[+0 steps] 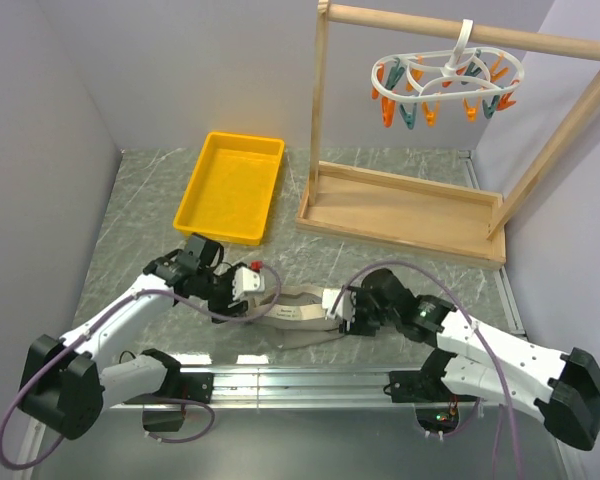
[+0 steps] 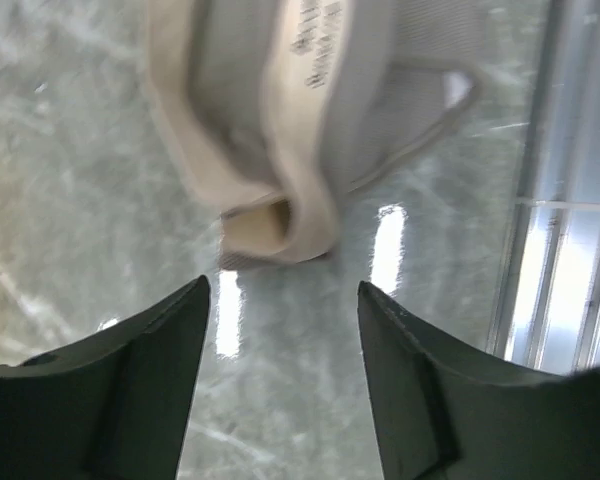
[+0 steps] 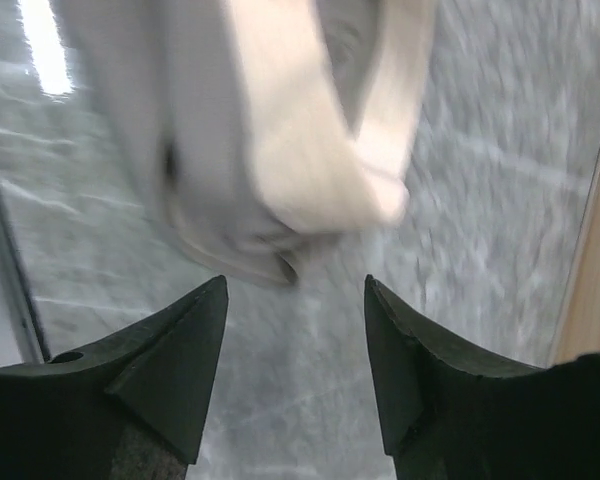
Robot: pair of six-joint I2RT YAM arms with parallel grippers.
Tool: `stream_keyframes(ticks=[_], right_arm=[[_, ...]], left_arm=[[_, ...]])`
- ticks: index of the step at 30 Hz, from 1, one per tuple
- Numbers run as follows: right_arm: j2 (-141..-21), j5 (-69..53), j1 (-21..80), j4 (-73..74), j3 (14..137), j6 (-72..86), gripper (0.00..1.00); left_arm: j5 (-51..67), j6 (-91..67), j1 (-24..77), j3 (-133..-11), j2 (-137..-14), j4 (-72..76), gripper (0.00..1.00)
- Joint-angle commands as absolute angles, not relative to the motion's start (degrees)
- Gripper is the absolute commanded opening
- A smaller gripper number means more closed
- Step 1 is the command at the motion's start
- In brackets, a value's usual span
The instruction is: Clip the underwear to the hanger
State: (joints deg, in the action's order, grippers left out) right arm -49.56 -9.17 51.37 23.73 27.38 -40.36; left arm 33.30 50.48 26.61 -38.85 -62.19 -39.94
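Observation:
I will straighten the underwear's beige waistband for clipping, so next I will grab it with my right gripper at its folded end, opposite my left gripper.
The underwear, grey-taupe with a beige waistband and a small label, lies flat on the marble table between my two grippers. My left gripper stands open just off its left end. In the left wrist view the folded waistband of the underwear lies just beyond the open left gripper, with nothing between the fingers. My right gripper is open at the right end. In the right wrist view the underwear sits ahead of the empty right gripper. The white hanger with orange and teal clothespins hangs from the rack's top bar.
A yellow tray stands at the back left. The wooden rack's base and uprights fill the back right. A metal rail runs along the near edge between the arm bases, seen also in the left wrist view as the rail.

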Motion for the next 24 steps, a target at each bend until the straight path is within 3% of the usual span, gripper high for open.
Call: stream_keyframes(ticks=[1, 5, 11, 22, 24], right_arm=[[-52.9, -12.0, 44.1, 24.6, 32.1, -36.2, 0.64], [-59.3, -20.7, 37.5, 30.3, 39.4, -35.2, 0.66], [-62.1, -29.7, 37.1, 36.4, 43.3, -34.5, 0.68], [-77.5, -29.5, 36.3, 34.0, 49.7, -26.7, 0.69], [-78.9, -30.2, 36.1, 33.6, 50.3, -26.6, 0.64]], left_arm=[[36.0, 45.8, 23.0, -43.0, -65.8, -39.2, 0.69], [40.7, 49.8, 20.9, -45.9, -69.5, -43.0, 0.73], [42.5, 51.8, 20.8, -46.9, -72.2, -42.6, 0.73], [43.3, 59.7, 20.8, -46.6, -71.2, -44.2, 0.74], [43.3, 60.8, 20.9, -46.1, -70.9, -43.9, 0.73]])
